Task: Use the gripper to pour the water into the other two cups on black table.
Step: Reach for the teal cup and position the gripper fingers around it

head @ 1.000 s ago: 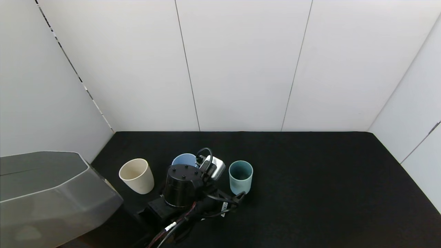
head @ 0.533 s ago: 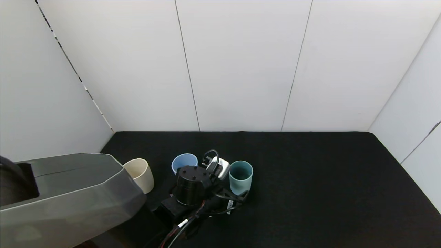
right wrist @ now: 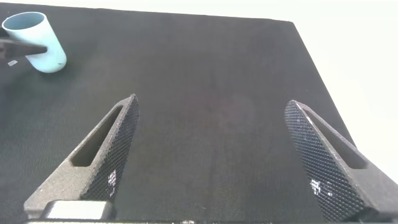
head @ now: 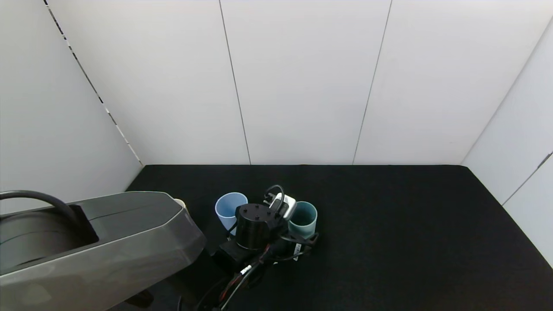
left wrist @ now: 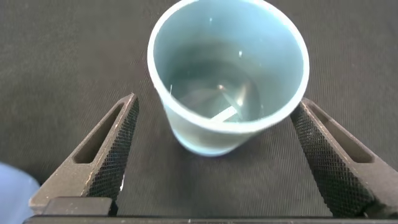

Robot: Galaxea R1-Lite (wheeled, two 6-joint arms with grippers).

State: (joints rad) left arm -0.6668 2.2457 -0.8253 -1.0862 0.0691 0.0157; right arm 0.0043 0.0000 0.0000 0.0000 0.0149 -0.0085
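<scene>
The left gripper isn't ready to close on the teal-green cup yet. It needs to move forward first, because the cup's body is mostly ahead of its fingers.
My left gripper point(head: 300, 231) is open, with its fingers on either side of the upright teal-green cup point(head: 303, 217) and clear of it. In the left wrist view the gripper point(left wrist: 217, 102) straddles that cup point(left wrist: 227, 134), which holds clear water point(left wrist: 205, 93). The light blue cup point(head: 228, 207) stands just left of my wrist. The beige cup point(head: 179, 202) shows only as a sliver behind my grey left arm point(head: 95, 242). All stand on the black table point(head: 389, 224). My right gripper point(right wrist: 211, 106) is open and empty above bare table.
White walls close in the table at the back and both sides. The right wrist view shows the teal-green cup point(right wrist: 36, 38) far off, and the table's edge point(right wrist: 311, 56) against a white wall.
My left arm has moved right, bringing the gripper from beside the light blue cup to around the teal-green cup. The grey arm now covers most of the beige cup.
</scene>
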